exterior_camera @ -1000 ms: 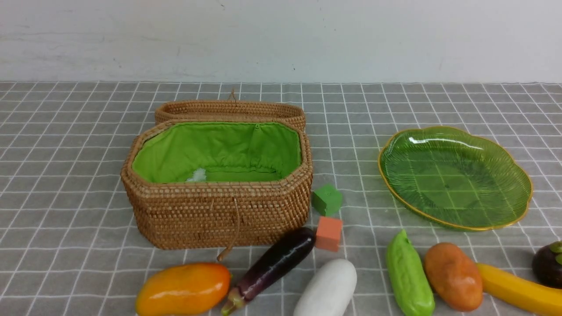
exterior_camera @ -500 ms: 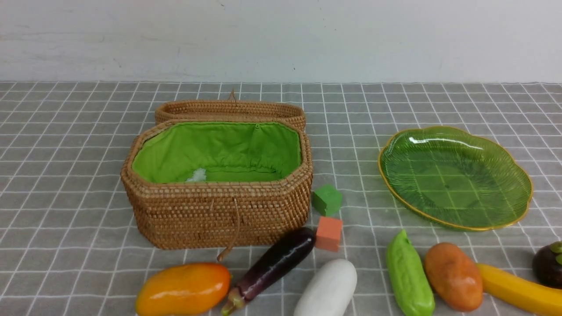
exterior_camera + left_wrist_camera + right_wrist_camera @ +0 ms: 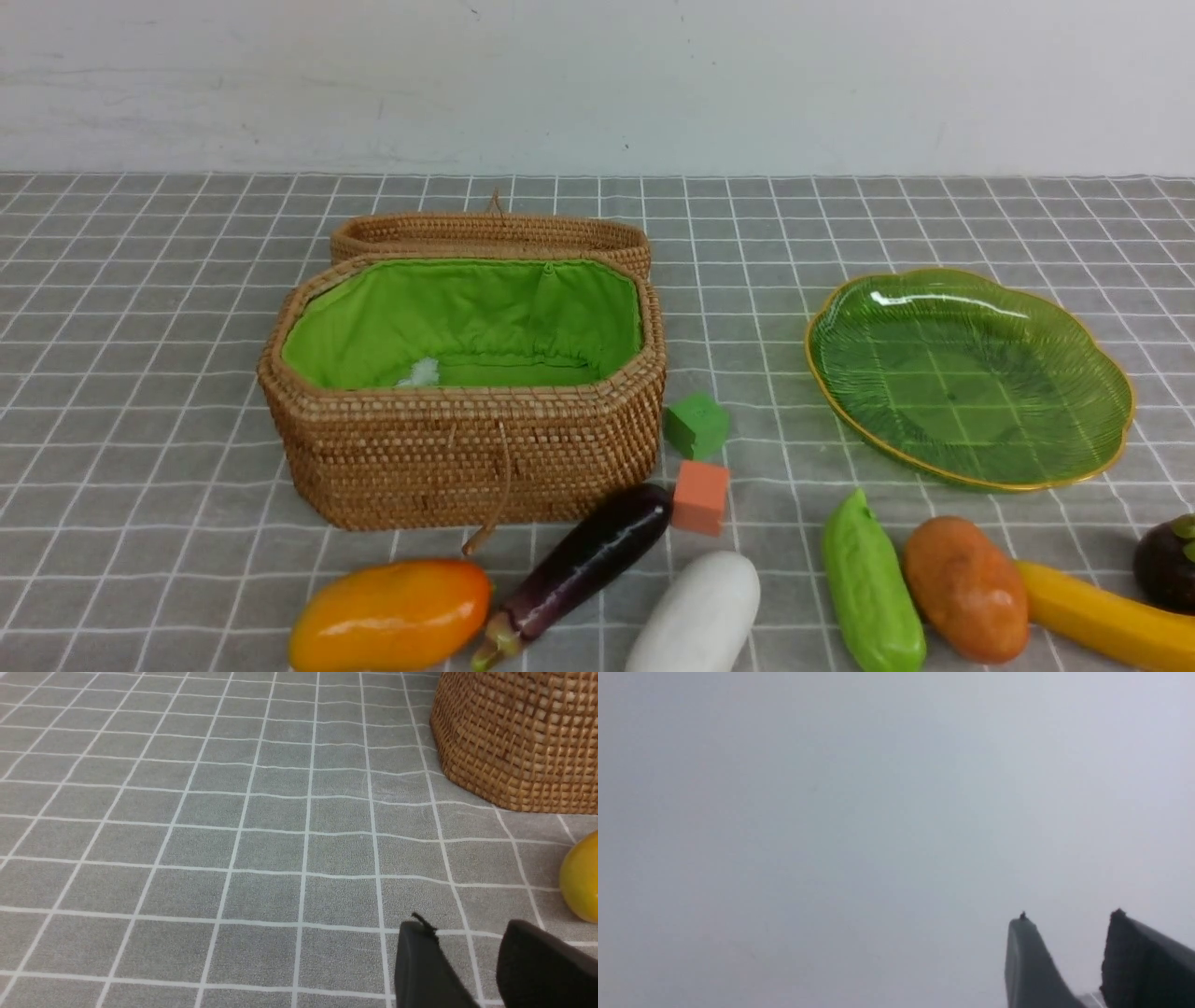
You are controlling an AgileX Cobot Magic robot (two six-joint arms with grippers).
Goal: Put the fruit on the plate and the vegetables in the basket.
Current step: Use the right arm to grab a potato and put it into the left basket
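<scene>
Next, my right gripper should pick up the brown potato beside the yellow banana (image 3: 1109, 620), since a potato is a vegetable and belongs in the basket.
The open woven basket (image 3: 467, 457) with green lining stands left of centre, and the green glass plate (image 3: 971, 373) lies bare at the right. Along the near edge lie the mango (image 3: 390, 614), eggplant (image 3: 583, 565), white radish (image 3: 695, 616), green pod (image 3: 870, 583), potato (image 3: 966, 588), banana (image 3: 1102, 621) and mangosteen (image 3: 1167, 563). Neither gripper shows in the front view. In its wrist view my left gripper (image 3: 467, 924) hangs open and empty over the cloth, near the basket (image 3: 514, 742) and the mango (image 3: 581, 877). My right gripper (image 3: 1070, 914) is open, facing a blank wall.
The basket's lid (image 3: 490, 233) lies just behind the basket. A green cube (image 3: 695, 425) and an orange cube (image 3: 700, 497) sit between the basket and the plate. A grey checked cloth (image 3: 140, 392) covers the table, with a white wall behind.
</scene>
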